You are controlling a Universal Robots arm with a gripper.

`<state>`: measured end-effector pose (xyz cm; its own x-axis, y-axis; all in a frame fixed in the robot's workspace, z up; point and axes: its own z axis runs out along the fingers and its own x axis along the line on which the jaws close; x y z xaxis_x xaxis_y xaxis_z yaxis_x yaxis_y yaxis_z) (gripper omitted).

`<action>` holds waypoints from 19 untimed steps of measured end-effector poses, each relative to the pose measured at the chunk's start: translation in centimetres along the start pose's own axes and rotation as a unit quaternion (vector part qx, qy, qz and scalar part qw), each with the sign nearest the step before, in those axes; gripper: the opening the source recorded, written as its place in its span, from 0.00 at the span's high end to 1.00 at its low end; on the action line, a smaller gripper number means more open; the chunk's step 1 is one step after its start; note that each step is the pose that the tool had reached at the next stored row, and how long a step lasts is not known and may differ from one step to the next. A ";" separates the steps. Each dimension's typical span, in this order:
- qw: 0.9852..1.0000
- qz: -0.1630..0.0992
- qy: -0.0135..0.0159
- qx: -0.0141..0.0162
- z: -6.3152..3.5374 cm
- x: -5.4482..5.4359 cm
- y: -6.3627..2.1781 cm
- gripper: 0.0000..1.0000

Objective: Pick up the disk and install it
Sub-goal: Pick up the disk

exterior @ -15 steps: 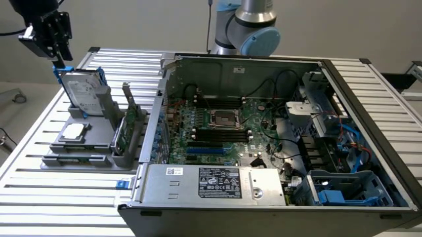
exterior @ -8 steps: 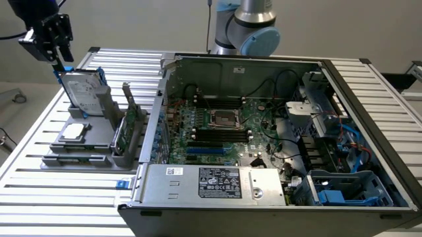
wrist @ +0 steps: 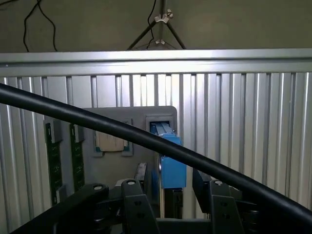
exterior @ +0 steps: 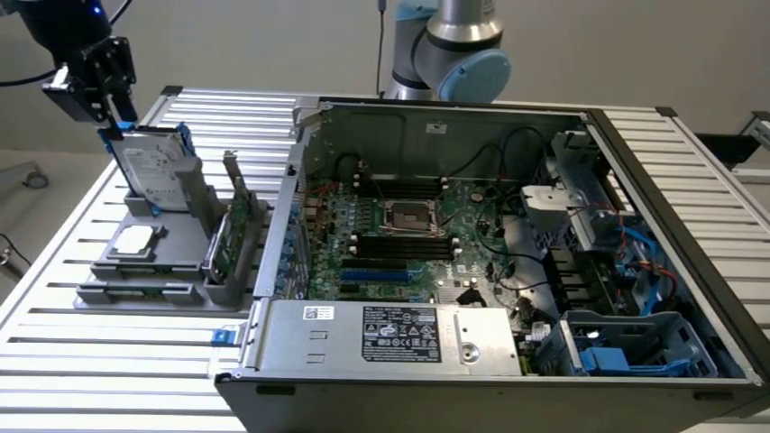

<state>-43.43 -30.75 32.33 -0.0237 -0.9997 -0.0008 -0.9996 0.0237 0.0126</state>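
Note:
My fingers are still above the disk's blue edge (exterior: 125,127) and closing now would miss the disk, so my gripper moves lower, before it closes.
The disk (exterior: 154,167) stands on edge in a grey holder (exterior: 144,271) at the exterior view's left, its white label facing out and its blue carrier frame along the top. My gripper (exterior: 117,124) hangs just above the disk's upper far corner. In the wrist view the disk's blue edge (wrist: 172,168) sits between my two dark fingers (wrist: 141,179), with a small gap on each side. My gripper (wrist: 170,184) is open and grips nothing.
An open computer case (exterior: 673,180) takes up the middle and the exterior view's right, with a blue drive cage (exterior: 626,347) in its near corner. The holder also carries a silver chip (exterior: 135,239) and green cards (exterior: 229,225). A black cable (wrist: 97,124) crosses the wrist view.

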 end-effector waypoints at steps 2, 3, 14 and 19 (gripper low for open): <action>1.000 -0.003 0.000 0.001 0.38 0.0 0.11 0.50; 1.000 -0.005 0.000 0.001 0.56 0.0 0.18 0.50; 1.000 -0.019 0.000 0.003 2.57 0.0 0.76 0.50; 1.000 -0.023 0.000 0.004 3.47 -0.2 0.80 0.50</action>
<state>-44.27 -30.48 28.86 0.0219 -0.9998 -0.0007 -0.9998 -0.0219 0.0036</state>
